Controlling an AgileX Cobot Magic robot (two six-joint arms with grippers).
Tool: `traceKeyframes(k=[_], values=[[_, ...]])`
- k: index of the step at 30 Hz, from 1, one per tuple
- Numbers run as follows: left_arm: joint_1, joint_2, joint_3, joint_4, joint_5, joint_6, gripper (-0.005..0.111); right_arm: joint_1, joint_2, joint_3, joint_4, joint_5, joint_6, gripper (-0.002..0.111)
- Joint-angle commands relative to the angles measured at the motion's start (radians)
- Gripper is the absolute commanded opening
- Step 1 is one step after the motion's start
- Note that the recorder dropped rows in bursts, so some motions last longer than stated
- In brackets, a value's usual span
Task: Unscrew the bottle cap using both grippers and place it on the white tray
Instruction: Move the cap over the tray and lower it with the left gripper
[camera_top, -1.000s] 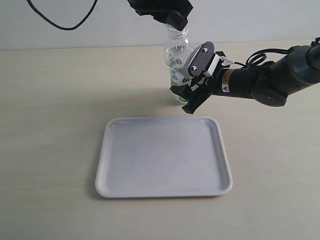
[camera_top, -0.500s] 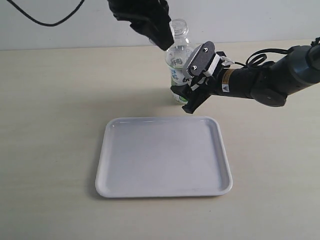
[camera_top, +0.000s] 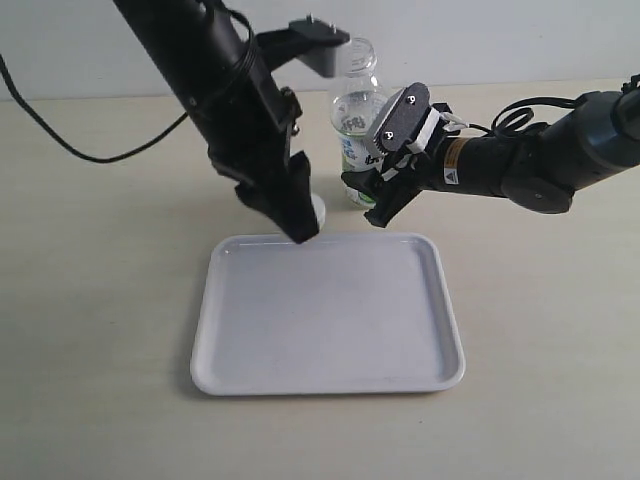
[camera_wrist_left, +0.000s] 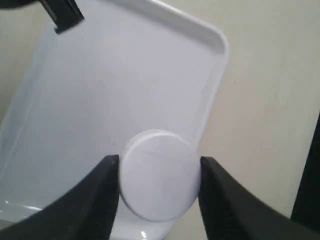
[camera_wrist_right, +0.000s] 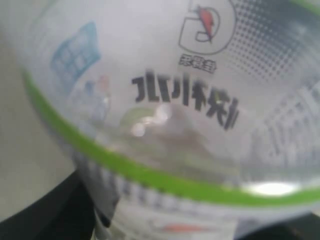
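Observation:
The white cap (camera_top: 319, 210) is hanging above the tray's rim (camera_top: 325, 237), short of the tray's bottom. My left gripper needs to lower it about 14 cm toward the tray's bottom before letting it go.
The clear bottle (camera_top: 357, 110) stands upright at the back of the table with its neck open; its white-green label fills the right wrist view (camera_wrist_right: 190, 100). My right gripper (camera_top: 383, 172), the one with the grey-white jaw plate, is shut on the bottle's lower body. The all-dark left gripper (camera_top: 306, 222) hangs low over the far left edge of the white tray (camera_top: 330, 380). It is shut on the round white bottle cap (camera_wrist_left: 158, 175), a sliver of which shows beside the fingers (camera_top: 319, 209). In the left wrist view the cap sits over the tray's rim (camera_wrist_left: 215, 85).
The table is bare beige wood around the tray. A black cable (camera_top: 70, 140) trails from the left arm across the back left. The right arm (camera_top: 540, 160) lies along the back right with its looped cable.
The left gripper has come away from the bottle's neck with the cap and swung down and left to the tray's far edge. The right gripper and bottle have stayed put.

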Motion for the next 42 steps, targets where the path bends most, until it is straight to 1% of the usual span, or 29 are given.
traceKeyframes(k=[1,4,8,10,13,16,19,23,28,30,33,34,35,36,37,38,40,42], values=[[-0.022,-0.012,0.114,0.078,-0.1,0.063,0.0,-0.007,0.041,0.02,-0.04,0.206,-0.027,0.0],[-0.037,-0.012,0.188,0.097,-0.24,0.08,0.0,-0.007,0.041,0.02,-0.04,0.206,-0.027,0.0],[-0.042,-0.012,0.252,0.063,-0.429,0.118,0.0,-0.007,0.041,0.02,-0.04,0.206,-0.027,0.0],[-0.042,-0.01,0.275,0.035,-0.472,0.151,0.0,-0.007,0.041,0.02,-0.04,0.206,-0.027,0.0],[-0.042,-0.004,0.305,-0.002,-0.471,0.217,0.0,-0.007,0.041,0.02,-0.038,0.206,-0.027,0.0],[-0.042,0.018,0.321,-0.015,-0.434,0.257,0.0,-0.007,0.041,0.02,-0.038,0.206,-0.027,0.0],[-0.042,0.049,0.323,-0.015,-0.418,0.257,0.0,-0.007,0.041,0.02,-0.038,0.206,-0.027,0.0],[-0.042,0.08,0.323,-0.028,-0.438,0.257,0.0,-0.007,0.041,0.02,-0.038,0.206,-0.027,0.0],[-0.042,0.122,0.323,-0.008,-0.443,0.279,0.0,-0.007,0.041,0.02,-0.038,0.206,-0.027,0.0],[-0.042,0.134,0.323,-0.007,-0.443,0.279,0.002,-0.007,0.041,0.02,-0.038,0.206,-0.027,0.0],[-0.042,0.139,0.323,-0.012,-0.453,0.279,0.013,-0.007,0.041,0.02,-0.038,0.206,-0.027,0.0],[-0.042,0.139,0.323,-0.012,-0.465,0.279,0.027,-0.007,0.041,0.02,-0.038,0.206,-0.027,0.0],[-0.042,0.139,0.323,-0.012,-0.467,0.279,0.036,-0.007,0.041,0.02,-0.038,0.206,-0.027,0.0],[-0.042,0.139,0.323,-0.012,-0.468,0.279,0.054,-0.007,0.041,0.02,-0.038,0.206,-0.027,0.0],[-0.042,0.139,0.323,-0.012,-0.468,0.277,0.061,-0.007,0.041,0.02,-0.038,0.206,-0.027,0.0],[-0.042,0.139,0.323,-0.012,-0.474,0.27,0.073,-0.007,0.041,0.02,-0.038,0.206,-0.027,0.0],[-0.042,0.139,0.323,-0.01,-0.478,0.27,0.08,-0.007,0.041,0.02,-0.038,0.206,-0.027,0.0],[-0.042,0.137,0.323,-0.01,-0.476,0.265,0.081,-0.007,0.041,0.02,-0.038,0.206,-0.027,0.0]])
